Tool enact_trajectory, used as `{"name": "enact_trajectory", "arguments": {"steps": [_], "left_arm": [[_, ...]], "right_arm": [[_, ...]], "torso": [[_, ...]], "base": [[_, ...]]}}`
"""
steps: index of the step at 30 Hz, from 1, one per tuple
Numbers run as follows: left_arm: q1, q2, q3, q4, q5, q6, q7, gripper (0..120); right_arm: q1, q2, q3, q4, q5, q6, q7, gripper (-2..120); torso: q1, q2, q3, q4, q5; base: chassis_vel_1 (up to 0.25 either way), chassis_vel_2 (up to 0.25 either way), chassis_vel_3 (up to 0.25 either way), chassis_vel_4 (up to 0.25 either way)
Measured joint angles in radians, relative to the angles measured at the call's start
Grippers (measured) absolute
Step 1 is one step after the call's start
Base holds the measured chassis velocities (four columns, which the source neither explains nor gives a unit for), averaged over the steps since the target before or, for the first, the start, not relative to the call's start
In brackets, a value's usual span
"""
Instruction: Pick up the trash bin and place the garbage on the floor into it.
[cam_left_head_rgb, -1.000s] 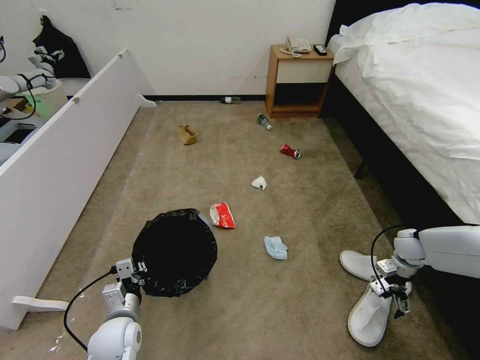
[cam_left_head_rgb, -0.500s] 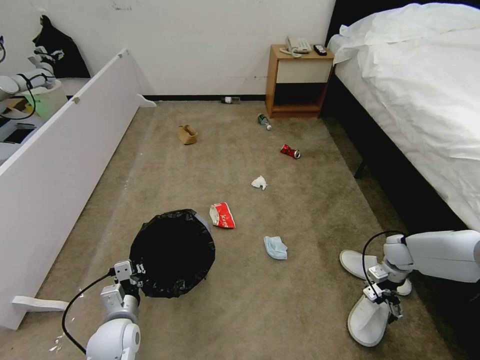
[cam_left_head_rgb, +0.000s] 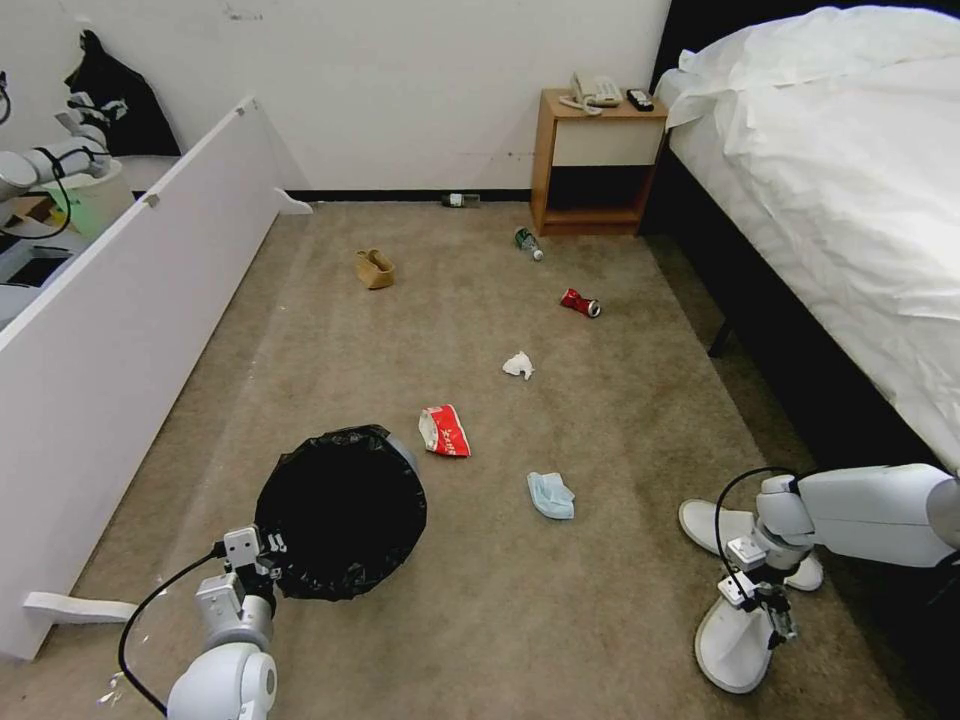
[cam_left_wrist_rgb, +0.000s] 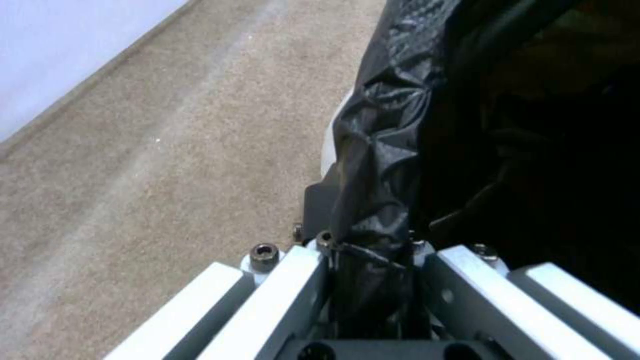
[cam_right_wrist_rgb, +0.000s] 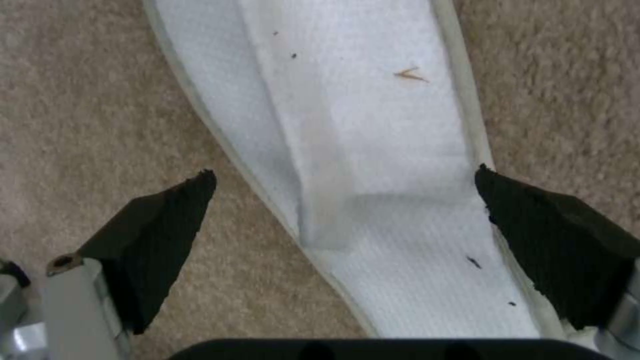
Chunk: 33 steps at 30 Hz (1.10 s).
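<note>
The slipper's sole is flat on the carpet and its cloth upper stands up in a fold, so my right gripper should next grab the open edge of the slipper's upper.
The trash bin (cam_left_head_rgb: 340, 510), white with a black bag over its rim, is at the lower left of the head view. My left gripper (cam_left_head_rgb: 266, 558) is shut on its near rim. The left wrist view shows that gripper (cam_left_wrist_rgb: 370, 250) pinching the black bag (cam_left_wrist_rgb: 387, 150) and rim. At the lower right, my right gripper (cam_left_head_rgb: 780, 618) hangs open just above a white slipper (cam_left_head_rgb: 735, 648). In the right wrist view the slipper (cam_right_wrist_rgb: 373, 150) lies between the spread fingers (cam_right_wrist_rgb: 167, 225). A second slipper (cam_left_head_rgb: 712, 522) lies beside it. On the floor (cam_left_head_rgb: 620, 420) lie a blue face mask (cam_left_head_rgb: 550, 495), red packet (cam_left_head_rgb: 445, 430), tissue (cam_left_head_rgb: 518, 365), red can (cam_left_head_rgb: 580, 302), bottle (cam_left_head_rgb: 528, 242) and brown paper bag (cam_left_head_rgb: 375, 268).
A long white panel (cam_left_head_rgb: 120, 330) walls off the left side. The bed (cam_left_head_rgb: 850, 200) runs along the right, with a wooden nightstand (cam_left_head_rgb: 595, 165) at the far wall. Another bottle (cam_left_head_rgb: 462, 200) lies by the skirting. Open carpet lies between bin and slippers.
My right gripper has dropped and shifted left, closer over the slipper. The left gripper has drawn the bin slightly towards me and left.
</note>
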Motion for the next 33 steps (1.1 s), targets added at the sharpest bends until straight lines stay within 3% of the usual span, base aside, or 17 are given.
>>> {"name": "enact_trajectory", "arguments": {"steps": [7, 9, 18, 19, 23, 26, 33], "left_arm": [[0.002, 0.001, 0.0, 0.001, -0.001, -0.003, 0.001, 0], [0.002, 0.002, 0.001, 0.002, -0.001, -0.003, 0.001, 0], [-0.003, 0.003, 0.002, 0.009, -0.003, -0.005, 0.002, 0], [-0.003, 0.002, 0.004, 0.012, -0.003, -0.006, 0.002, 0], [-0.003, 0.002, 0.004, 0.016, -0.003, -0.009, 0.002, 0], [-0.003, 0.004, 0.004, 0.023, -0.005, -0.012, 0.002, 0], [-0.004, 0.005, 0.005, 0.025, -0.007, -0.012, 0.002, 0]], "right_arm": [[0.0, -0.002, -0.005, -0.004, 0.009, -0.006, 0.014, 82], [0.0, -0.004, -0.01, -0.005, 0.017, -0.011, 0.016, 68], [-0.001, -0.014, -0.016, -0.011, 0.051, -0.021, 0.018, 42], [-0.001, -0.017, -0.017, -0.016, 0.056, -0.021, 0.019, 32], [-0.001, -0.02, -0.017, -0.02, 0.061, -0.021, 0.019, 22], [-0.002, -0.023, -0.018, -0.024, 0.069, -0.022, 0.021, 7], [-0.002, -0.032, -0.018, -0.025, 0.078, -0.022, 0.025, 0]], "torso": [[0.0, 0.0, 0.0, 0.0, 0.0], [0.0, 0.0, 0.0, 0.0, 0.0002], [0.0, 0.0, 0.0, 0.0, 0.0003], [0.0, 0.0, 0.0, 0.0, 0.0003], [0.0, 0.0, 0.0, 0.0, 0.0003], [0.0, 0.0, 0.0, -0.0001, 0.0003], [0.0, 0.0, 0.0, -0.0001, 0.0003]], "base": [[0.0, 0.0, 0.0, 0.0], [0.0, 0.0, 0.0, 0.0], [0.0, 0.0, 0.0, 0.0], [0.0, 0.0, 0.0, 0.0], [0.0, 0.0, 0.0, 0.0], [0.0, 0.0, 0.0, 0.0], [0.0, 0.0, 0.0, 0.0]]}}
